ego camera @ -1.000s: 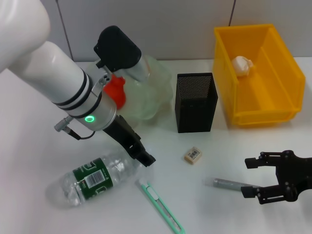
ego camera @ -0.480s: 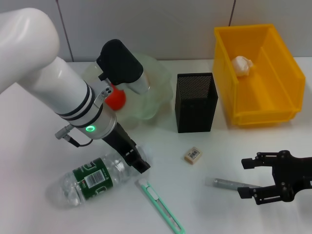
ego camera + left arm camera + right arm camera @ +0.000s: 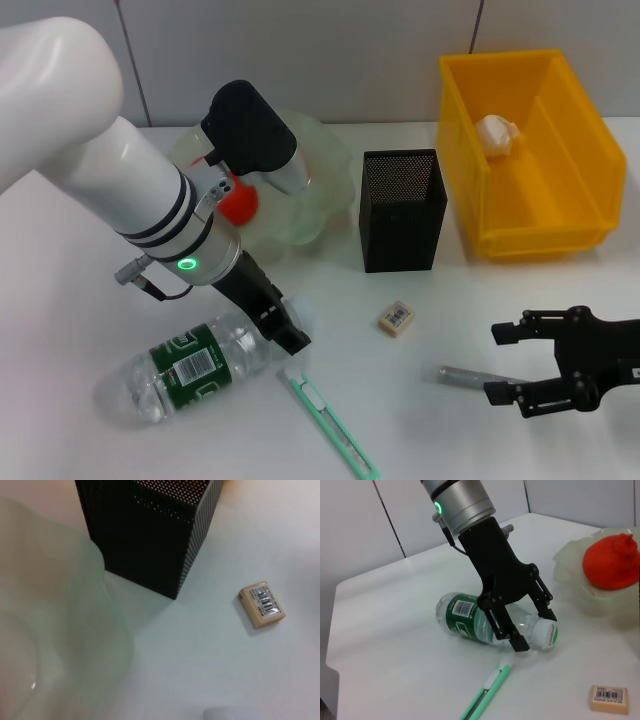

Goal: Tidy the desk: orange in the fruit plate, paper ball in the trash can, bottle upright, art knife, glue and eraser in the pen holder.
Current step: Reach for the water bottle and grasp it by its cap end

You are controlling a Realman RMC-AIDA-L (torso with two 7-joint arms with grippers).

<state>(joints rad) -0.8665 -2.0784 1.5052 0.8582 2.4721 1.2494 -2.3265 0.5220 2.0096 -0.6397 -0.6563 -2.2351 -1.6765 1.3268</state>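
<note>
The left gripper's fingers reach down on either side of the bottle's neck [image 3: 262, 332], so the left gripper needs to close now. Closing now would catch the bottle.
The clear bottle [image 3: 190, 365] with a green label lies on its side, cap toward the middle of the table. My left gripper [image 3: 283, 335] is open, with its fingers on either side of the bottle's neck; the right wrist view shows it [image 3: 535, 630] straddling the neck beside the white cap [image 3: 551, 632]. The green art knife [image 3: 330, 425] lies just in front of it. The eraser [image 3: 396, 318] lies before the black mesh pen holder [image 3: 402, 210]. My right gripper [image 3: 500, 362] is open at the right end of the grey glue stick [image 3: 462, 377]. The orange [image 3: 238, 200] sits in the glass plate [image 3: 320, 190].
The yellow bin [image 3: 560, 230] at the back right holds the paper ball [image 3: 497, 133]. The left wrist view shows the pen holder [image 3: 150, 535], the eraser [image 3: 262, 605] and the plate's rim [image 3: 60, 630]. My left arm partly covers the plate.
My left gripper has moved down and left onto the bottle's neck. My right gripper has crept left along the glue stick.
</note>
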